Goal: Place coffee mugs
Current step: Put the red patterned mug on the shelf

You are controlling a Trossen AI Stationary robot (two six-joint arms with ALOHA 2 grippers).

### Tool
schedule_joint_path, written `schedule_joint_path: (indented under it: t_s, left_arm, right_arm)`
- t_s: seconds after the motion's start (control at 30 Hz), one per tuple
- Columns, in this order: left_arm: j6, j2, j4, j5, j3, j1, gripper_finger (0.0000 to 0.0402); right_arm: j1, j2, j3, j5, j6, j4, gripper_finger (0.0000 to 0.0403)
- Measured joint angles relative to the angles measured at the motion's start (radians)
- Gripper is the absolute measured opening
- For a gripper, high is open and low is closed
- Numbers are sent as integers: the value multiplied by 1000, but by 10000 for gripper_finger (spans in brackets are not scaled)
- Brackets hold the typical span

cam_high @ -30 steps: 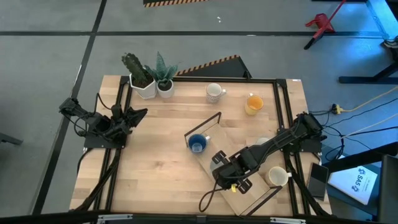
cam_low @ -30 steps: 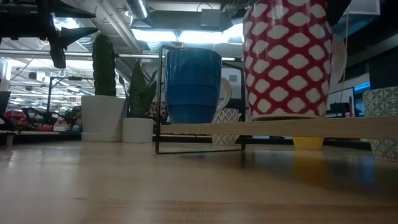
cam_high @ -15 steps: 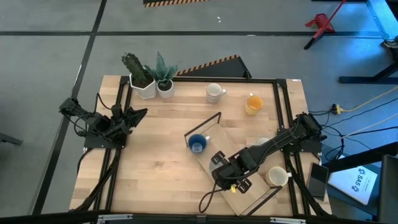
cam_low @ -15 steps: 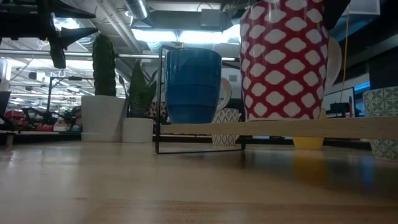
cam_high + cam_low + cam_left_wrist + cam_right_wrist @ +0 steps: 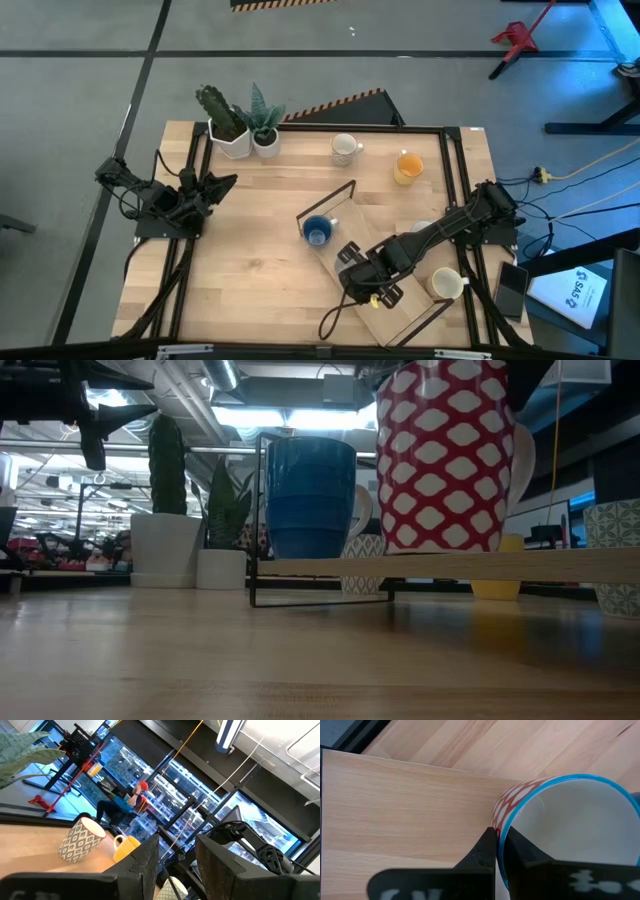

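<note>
The patterned mug is upright, and its side [image 5: 507, 805] reaches down to the light wooden board [image 5: 420, 815]. It would stay standing if the robot's right gripper opened now.
A red-and-white patterned mug [image 5: 445, 455] with a blue rim [image 5: 555, 782] is over the light wooden board [image 5: 560, 565] of a black wire rack, right of the dark blue mug [image 5: 310, 495] that stands on the board. My right gripper [image 5: 499, 837] is shut on the patterned mug's rim; it also shows in the high view [image 5: 358, 272]. My left gripper [image 5: 177, 855] is open and empty at the table's left edge [image 5: 195, 195]. An orange mug [image 5: 407, 167] and a white patterned mug [image 5: 345, 148] stand at the far side, and a white mug [image 5: 445, 283] stands at the near right. My right gripper pinches the patterned mug's rim [image 5: 501, 822], one finger [image 5: 487, 847] outside the wall and one [image 5: 515, 850] inside. The fingers come from above, pointing down into the mug. The mug is near upright, its base at the board's top; whether it rests there I cannot tell.
Two white pots with green plants [image 5: 240, 128] stand at the far left corner. The rack's upright wire frame [image 5: 260, 520] stands beside the blue mug. A black frame runs round the table [image 5: 455, 180]. Bare wood [image 5: 250, 270] lies left of the rack.
My right gripper has carried the patterned mug a little toward the table's left, closer to the blue mug, keeping it near upright just over the board.
</note>
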Motion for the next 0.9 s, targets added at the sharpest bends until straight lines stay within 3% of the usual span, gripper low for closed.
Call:
schedule_joint_path:
  t_s: [0.33,0.9]
  left_arm:
    - [0,0,0,0,0,0,121]
    - [0,0,-1,1,0,0,121]
  right_arm:
    - [-5,1,0,-1,-6,3,7]
    - [-5,2,-1,0,-5,13,86]
